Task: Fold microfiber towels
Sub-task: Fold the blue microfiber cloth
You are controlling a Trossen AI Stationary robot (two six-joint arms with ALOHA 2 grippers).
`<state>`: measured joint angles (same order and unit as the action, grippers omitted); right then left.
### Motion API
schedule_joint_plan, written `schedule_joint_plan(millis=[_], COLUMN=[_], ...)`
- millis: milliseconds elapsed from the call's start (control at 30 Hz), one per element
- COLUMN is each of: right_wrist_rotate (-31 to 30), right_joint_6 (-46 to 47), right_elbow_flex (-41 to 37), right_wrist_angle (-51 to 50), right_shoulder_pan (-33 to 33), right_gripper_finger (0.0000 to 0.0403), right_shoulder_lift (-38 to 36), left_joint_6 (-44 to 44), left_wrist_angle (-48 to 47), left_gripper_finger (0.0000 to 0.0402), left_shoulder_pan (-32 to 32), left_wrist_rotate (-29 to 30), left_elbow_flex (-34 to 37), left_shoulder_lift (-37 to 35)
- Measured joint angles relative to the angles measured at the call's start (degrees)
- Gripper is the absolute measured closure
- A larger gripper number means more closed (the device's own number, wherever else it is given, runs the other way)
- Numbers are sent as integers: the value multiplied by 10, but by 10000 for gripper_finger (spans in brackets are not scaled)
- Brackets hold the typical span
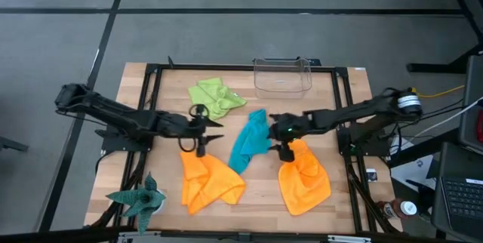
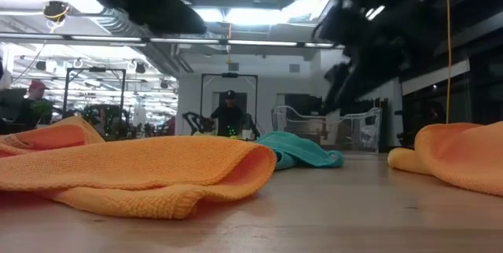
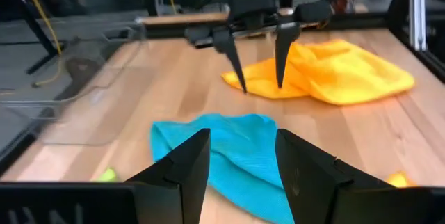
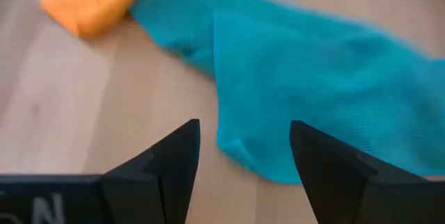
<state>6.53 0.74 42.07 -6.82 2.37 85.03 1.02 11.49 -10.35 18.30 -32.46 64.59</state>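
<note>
I need to grip the teal blue towel (image 4: 313, 92) by its corner (image 4: 236, 151) with my right gripper next. Then I can lift it and spread it for folding.
A teal blue towel (image 1: 249, 142) lies crumpled at the table's middle and also shows in the left wrist view (image 3: 222, 151) and the right wrist view (image 4: 320, 78). A lime green towel (image 1: 216, 96) lies crumpled at the far left. Two orange towels lie bunched near the front, one on the left (image 1: 208, 179) and one on the right (image 1: 305, 179). My left gripper (image 1: 213, 131) is open, just left of the teal towel. My right gripper (image 1: 273, 126) is open, above the teal towel's right edge, fingers pointing down (image 3: 259, 71).
A clear plastic bin (image 1: 283, 75) stands at the far edge. A dark green spiky plant figure (image 1: 139, 196) stands at the near left corner. A black frame (image 1: 151, 84) runs around the tabletop. Bare wood shows between the towels.
</note>
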Motion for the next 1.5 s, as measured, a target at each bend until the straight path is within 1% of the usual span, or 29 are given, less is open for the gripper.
schedule_joint_plan(millis=[133, 200, 267, 467, 567, 633, 700, 800, 833, 933, 1033, 1100, 1200, 1267, 1333, 1500], right_wrist_rotate=[-13, -15, -17, -70, -93, -100, -105, -121, -134, -185, -225, -246, -273, -283, -283, -282], right_joint_6=[-29, -35, -42, -56, -46, -24, 1, 29, 35, 61, 96, 111, 110, 108, 102, 108], right_elbow_flex=[31, 39, 46, 55, 55, 55, 54, 53, 52, 50, 72, 87, 111, 120, 126, 130], right_wrist_angle=[-52, -60, -59, -55, -57, -57, -57, -55, -60, -79, -125, -147, -139, -137, -137, -131], right_shoulder_pan=[6, 8, 12, 29, 40, 48, 54, 61, 62, 66, 66, 66, 66, 66, 62, 51], right_gripper_finger=[178, 178, 178, 182, 208, 244, 292, 376, 388, 393, 397, 397, 399, 399, 399, 401], right_shoulder_lift=[74, 100, 119, 150, 152, 152, 150, 140, 131, 90, 30, -6, -58, -81, -94, -99], left_joint_6=[-1, -1, -1, -1, -1, -1, -1, -1, -1, -1, -1, -9, -52, -74, -73, -53], left_wrist_angle=[0, -2, -2, 2, 2, 2, 2, 2, 2, 7, 32, 61, 126, 159, 205, 328], left_gripper_finger=[244, 244, 244, 244, 244, 244, 244, 244, 244, 244, 244, 244, 244, 244, 244, 244], left_shoulder_pan=[0, 0, 0, 6, 6, 6, 6, 6, 6, 6, 6, 6, 6, 6, 6, 4], left_wrist_rotate=[-19, -21, -21, -18, -12, -11, -11, -11, -11, -10, -10, -10, -10, -18, -38, -47], left_elbow_flex=[-27, -35, -40, -43, -43, -43, -43, -43, -43, -43, -43, -43, -43, -43, -43, -45], left_shoulder_lift=[53, 69, 78, 82, 82, 82, 82, 82, 82, 82, 82, 82, 82, 83, 95, 177])
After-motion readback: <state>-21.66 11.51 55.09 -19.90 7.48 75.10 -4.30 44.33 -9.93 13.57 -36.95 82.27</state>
